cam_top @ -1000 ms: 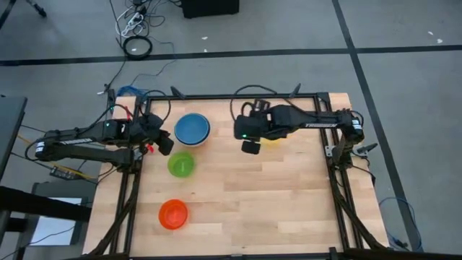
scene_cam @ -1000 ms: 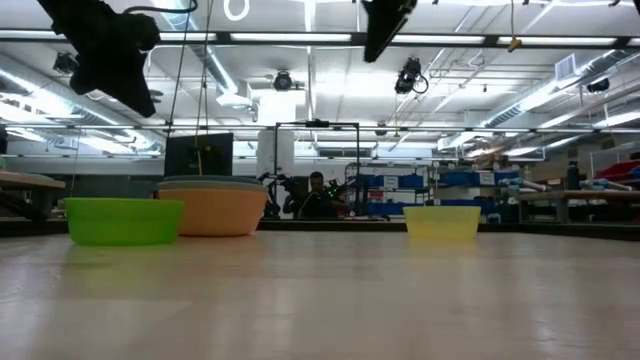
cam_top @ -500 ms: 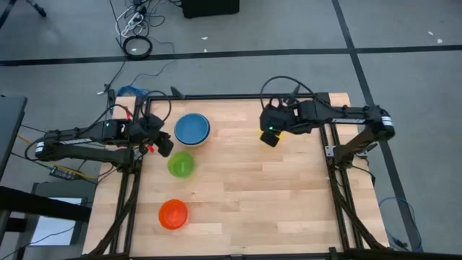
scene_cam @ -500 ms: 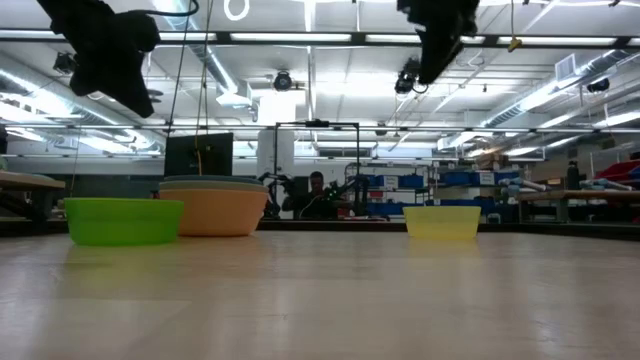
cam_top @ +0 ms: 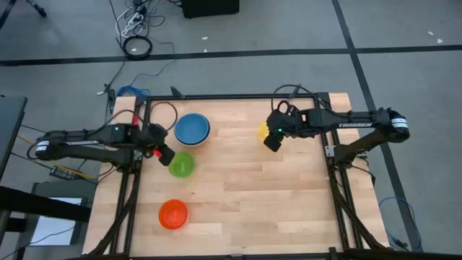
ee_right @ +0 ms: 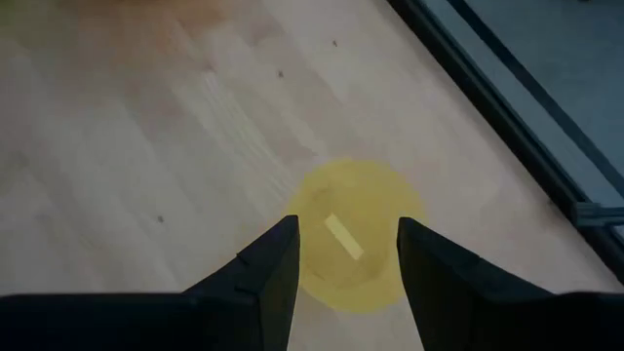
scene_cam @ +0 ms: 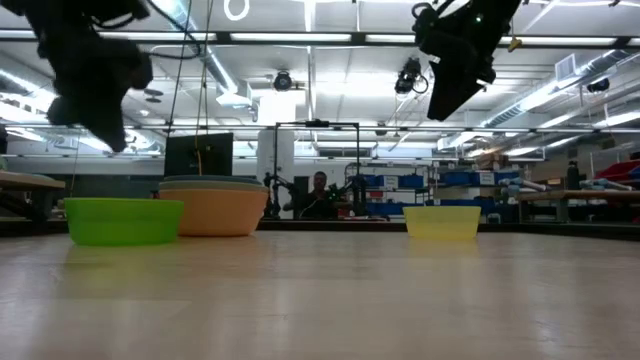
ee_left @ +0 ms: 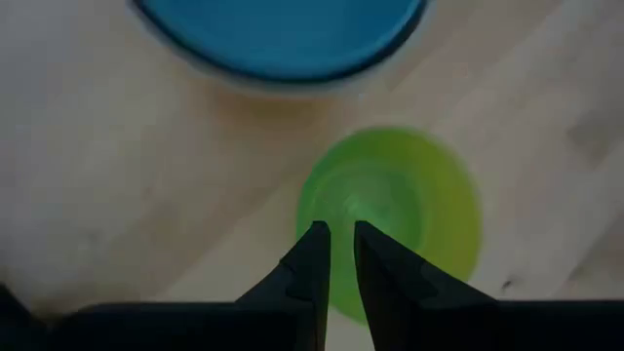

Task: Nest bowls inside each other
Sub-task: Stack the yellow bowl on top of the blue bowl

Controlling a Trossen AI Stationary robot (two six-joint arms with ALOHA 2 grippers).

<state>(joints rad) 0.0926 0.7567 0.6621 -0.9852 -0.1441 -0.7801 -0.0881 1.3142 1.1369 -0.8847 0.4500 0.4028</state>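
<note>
I should nest the yellow bowl inside the blue bowl, so next I should grab the yellow bowl with my right gripper by its rim [ee_right: 304, 203].
A blue bowl [cam_top: 191, 129] sits at the far left, nested in a stack that in the low view shows an orange bowl [scene_cam: 213, 212] with a grey rim [scene_cam: 212, 183] above it. A green bowl [cam_top: 181, 165] stands on its base just nearer. A red-orange bowl [cam_top: 173, 214] stands near the front. A yellow bowl [ee_right: 356, 234] stands at the far right. My left gripper [ee_left: 336, 255] hangs above the green bowl's [ee_left: 390, 219] left rim, fingers a narrow gap apart, holding nothing. My right gripper [ee_right: 346, 249] hangs part open above the yellow bowl.
The wooden table [cam_top: 245, 195] has bare board through its middle and near right. A black metal frame [cam_top: 336, 173] runs along its edges. Cables lie on the floor beyond the far edge.
My right gripper has drawn back toward the table's right edge, come down and rolled, and now stands over the yellow bowl. My left gripper has sunk and tipped toward the green bowl. No bowl has moved.
</note>
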